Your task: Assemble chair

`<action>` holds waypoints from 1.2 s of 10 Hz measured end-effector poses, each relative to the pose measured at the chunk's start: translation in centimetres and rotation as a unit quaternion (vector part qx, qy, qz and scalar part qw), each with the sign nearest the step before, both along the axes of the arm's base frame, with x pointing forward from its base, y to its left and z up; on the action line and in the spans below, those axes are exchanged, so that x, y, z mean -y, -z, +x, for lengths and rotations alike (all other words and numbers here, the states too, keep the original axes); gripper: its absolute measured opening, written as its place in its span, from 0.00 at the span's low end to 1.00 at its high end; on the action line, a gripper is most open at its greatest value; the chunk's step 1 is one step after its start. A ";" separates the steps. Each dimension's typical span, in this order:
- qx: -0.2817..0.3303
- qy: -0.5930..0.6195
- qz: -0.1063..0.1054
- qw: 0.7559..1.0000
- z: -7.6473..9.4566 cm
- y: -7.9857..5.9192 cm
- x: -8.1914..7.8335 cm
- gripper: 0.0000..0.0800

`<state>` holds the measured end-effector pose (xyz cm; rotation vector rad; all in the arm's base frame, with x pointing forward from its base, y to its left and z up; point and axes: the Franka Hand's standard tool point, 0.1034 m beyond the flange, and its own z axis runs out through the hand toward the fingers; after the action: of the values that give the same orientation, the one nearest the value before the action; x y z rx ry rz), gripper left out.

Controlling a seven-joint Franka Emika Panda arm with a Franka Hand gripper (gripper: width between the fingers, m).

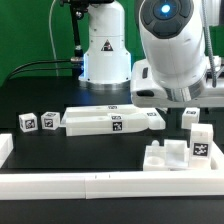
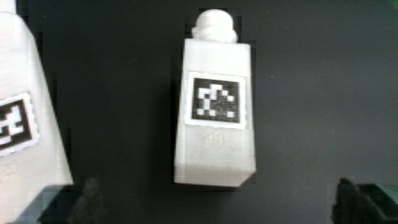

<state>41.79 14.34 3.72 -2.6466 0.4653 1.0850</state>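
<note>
It isn't time to close yet: my fingers are above the white chair leg, with wide black table around its plain end, and they would miss it. My gripper needs to go about 3 cm along the leg toward its rounded tip and about 2 cm down first, and then close on it.
In the wrist view a white chair leg [image 2: 217, 105] lies flat on the black table, with a round peg at one end and a square tag on its face. My gripper [image 2: 214, 205] is open above it. The dark fingertips [image 2: 370, 202] stand wide on either side of the leg's plain end and do not touch it. Another tagged white piece [image 2: 18, 100] lies beside the leg. In the exterior view the gripper [image 1: 192, 114] hangs over the tagged leg [image 1: 200, 138] at the exterior view's right, next to a notched white block [image 1: 165, 156].
A long flat white slab with tags [image 1: 110, 120] lies mid-table in front of the robot base. Two small tagged blocks [image 1: 27, 122] [image 1: 48, 120] sit at the exterior view's left. A plain white border rail [image 1: 100, 186] runs along the front edge and left side.
</note>
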 end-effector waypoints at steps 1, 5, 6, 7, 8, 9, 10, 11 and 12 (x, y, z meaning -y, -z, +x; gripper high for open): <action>-0.015 0.010 -0.005 1.000 -0.4 0.0 0.1 0.81; -0.037 0.023 -0.013 0.999 -0.5 0.1 0.5 0.81; -0.060 0.064 -0.025 0.996 -0.8 0.6 -0.2 0.81; -0.072 0.071 -0.034 0.994 -1.3 1.1 -0.8 0.81; -0.079 0.073 -0.040 0.993 -1.7 1.3 -1.7 0.81; -0.082 0.072 -0.043 0.993 -2.1 1.7 -2.1 0.81; -0.081 0.073 -0.047 0.993 -2.2 2.2 -2.0 0.81; -0.080 0.073 -0.048 0.993 -2.1 2.2 -1.8 0.81; -0.081 0.074 -0.048 0.993 -2.1 2.2 -1.8 0.65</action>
<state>39.66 16.10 1.50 -2.5667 0.7503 1.2643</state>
